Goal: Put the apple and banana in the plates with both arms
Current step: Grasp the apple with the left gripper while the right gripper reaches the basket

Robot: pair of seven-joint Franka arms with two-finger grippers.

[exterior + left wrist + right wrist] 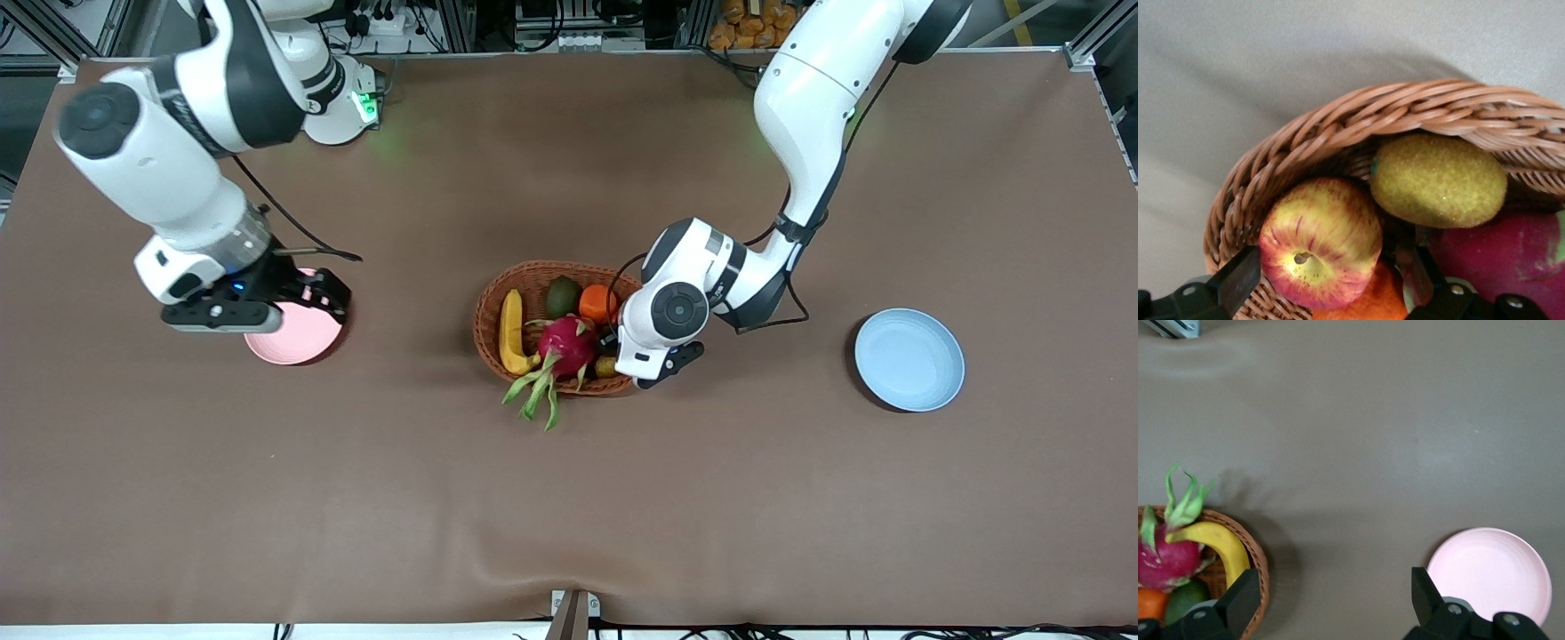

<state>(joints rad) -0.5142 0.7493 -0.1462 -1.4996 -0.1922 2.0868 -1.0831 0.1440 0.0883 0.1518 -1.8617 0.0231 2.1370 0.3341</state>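
Next, my left gripper grabs the apple by its round sides to place the apple in the blue plate (909, 359).
The apple (1318, 247), red with yellow patches, lies in the brown wicker basket (487, 307) against its rim. My left gripper (1331, 283) is down in the basket, open, with one finger on each side of the apple; one finger (1238, 283) is at its skin and the other stands apart from it. In the front view my left hand hides the apple. The banana (510, 333) lies in the basket at the right arm's end and also shows in the right wrist view (1221, 550). My right gripper (322, 293) is open and empty, up over the pink plate's (298, 340) edge. The blue plate (909, 359) is empty.
The basket also holds a magenta dragon fruit (567, 345), an orange (597, 302), a dark green fruit (562, 295) and a brown-green kiwi (1438, 180) touching the apple. The basket's rim (1358, 110) curves close around the left gripper. Brown cloth covers the table.
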